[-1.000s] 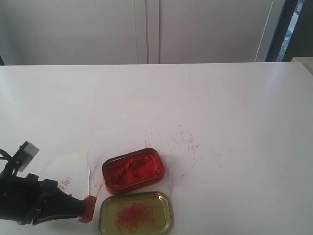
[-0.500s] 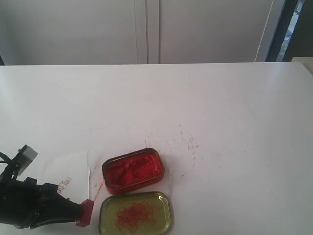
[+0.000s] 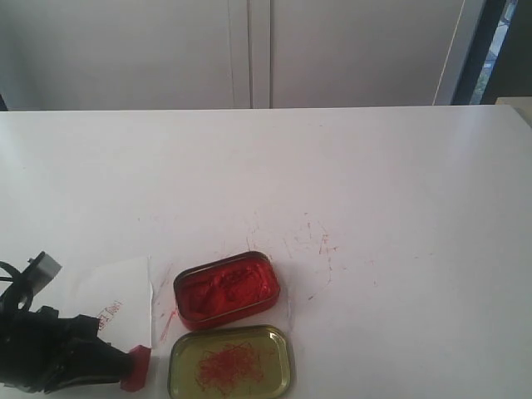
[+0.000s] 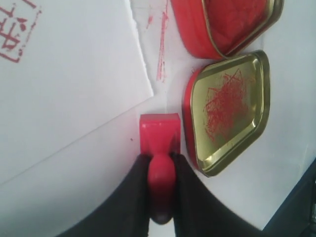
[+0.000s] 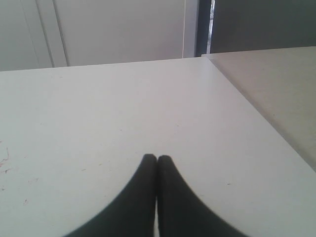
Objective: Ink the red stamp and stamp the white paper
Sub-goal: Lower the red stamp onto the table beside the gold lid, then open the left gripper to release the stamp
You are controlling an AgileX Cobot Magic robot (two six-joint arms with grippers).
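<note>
The robot's left gripper needs to open now: the red stamp's base (image 3: pixel 137 368) (image 4: pixel 160 132) rests low on the tabletop beside the gold tray, so the stamp would stay there, lying on its side.
My left gripper (image 3: pixel 123 367) (image 4: pixel 160 159) is shut on the handle of the red stamp (image 3: pixel 137 366) (image 4: pixel 159 136), low at the front left of the table. The stamp's square base stands just off the corner of the white paper (image 3: pixel 116 303) (image 4: pixel 64 84), beside the gold tray. A red stamped mark (image 3: pixel 109 315) (image 4: pixel 17 32) shows on the paper. The tin of red ink (image 3: pixel 224 288) (image 4: pixel 224 22) lies to the right of the paper. My right gripper (image 5: pixel 157 159) is shut with nothing in it, over bare table, and does not show in the exterior view.
A shallow gold tray (image 3: pixel 231 362) (image 4: pixel 229 108) smeared with red lies in front of the ink tin, close to the stamp. Red ink streaks (image 3: pixel 320 241) mark the tabletop. The table's right edge (image 5: pixel 256 113) borders a second surface.
My left gripper has drawn back toward the front left with the stamp, which has sunk lower. More of the paper and its red mark now show.
</note>
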